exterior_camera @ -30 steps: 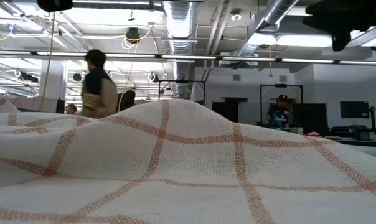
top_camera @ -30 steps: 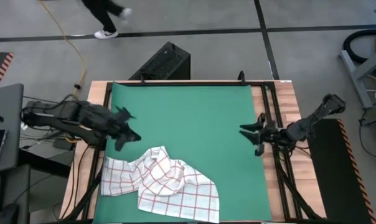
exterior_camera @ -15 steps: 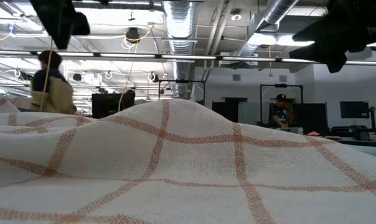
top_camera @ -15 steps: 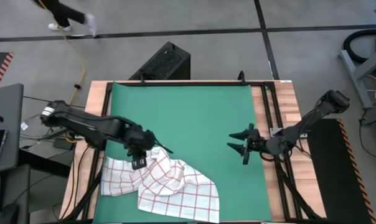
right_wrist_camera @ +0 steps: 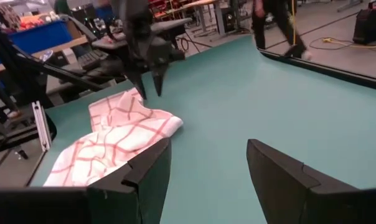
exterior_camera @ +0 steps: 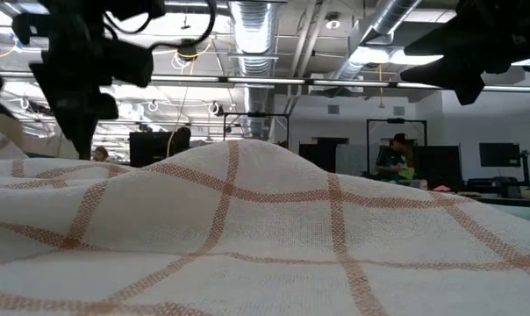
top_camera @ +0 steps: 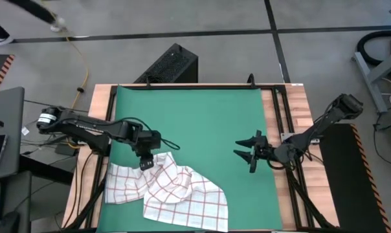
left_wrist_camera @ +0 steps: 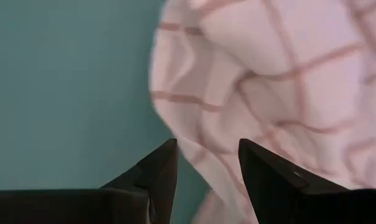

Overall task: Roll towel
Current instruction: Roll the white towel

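Note:
I should next grab the crumpled towel by its folded edge (top_camera: 158, 162) (left_wrist_camera: 200, 155) with my left gripper, to start straightening it for rolling.
The towel (top_camera: 166, 191), white with a red-brown grid, lies crumpled on the near left part of the green mat (top_camera: 202, 123); it fills the foreground of the low view (exterior_camera: 265, 237). My left gripper (top_camera: 145, 162) points down, open, just over the towel's far edge (left_wrist_camera: 182, 134), one fingertip (left_wrist_camera: 166, 155) over bare mat, the other (left_wrist_camera: 250, 155) over cloth. The right wrist view shows its tips (right_wrist_camera: 149, 87) close above that edge. My right gripper (top_camera: 244, 155) hangs open over the mat's right part, pointing toward the towel (right_wrist_camera: 113, 134).
The wooden table (top_camera: 292, 116) shows beside the mat on the right, with black frame rails along its sides. A black box (top_camera: 173, 65) stands on the floor beyond the far edge. The mat's far half and middle are bare.
My left gripper has come down and toward the table's right and near edges, tipping to point down over the towel's far edge. My right gripper has moved a little toward the table's left and near edges. The towel has not moved.

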You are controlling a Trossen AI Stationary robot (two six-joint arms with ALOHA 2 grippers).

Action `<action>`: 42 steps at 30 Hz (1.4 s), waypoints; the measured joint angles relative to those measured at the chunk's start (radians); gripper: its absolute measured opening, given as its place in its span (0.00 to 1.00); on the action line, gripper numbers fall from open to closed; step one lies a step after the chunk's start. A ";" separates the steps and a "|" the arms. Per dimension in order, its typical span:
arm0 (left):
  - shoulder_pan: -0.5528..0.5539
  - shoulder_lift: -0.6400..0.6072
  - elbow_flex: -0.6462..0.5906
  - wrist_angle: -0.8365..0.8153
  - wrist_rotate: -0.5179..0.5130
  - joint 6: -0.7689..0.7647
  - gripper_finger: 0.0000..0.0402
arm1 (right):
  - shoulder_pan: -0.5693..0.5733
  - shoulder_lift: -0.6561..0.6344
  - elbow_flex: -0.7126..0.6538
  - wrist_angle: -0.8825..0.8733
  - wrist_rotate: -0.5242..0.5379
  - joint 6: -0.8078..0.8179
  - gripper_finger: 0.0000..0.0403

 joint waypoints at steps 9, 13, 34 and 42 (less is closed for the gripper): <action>-0.027 0.088 -0.054 0.111 -0.101 0.016 0.40 | -0.022 0.003 0.000 0.007 0.002 0.116 0.58; -0.027 0.156 -0.054 0.157 -0.076 0.058 0.40 | -0.029 0.003 0.000 0.004 0.002 0.118 0.58; -0.003 0.252 0.088 0.120 -0.104 0.064 0.00 | -0.039 0.003 0.000 0.028 0.000 0.121 0.58; 0.039 0.224 0.454 -0.070 -0.349 0.199 0.00 | -0.071 0.002 0.001 0.158 -0.002 0.011 0.58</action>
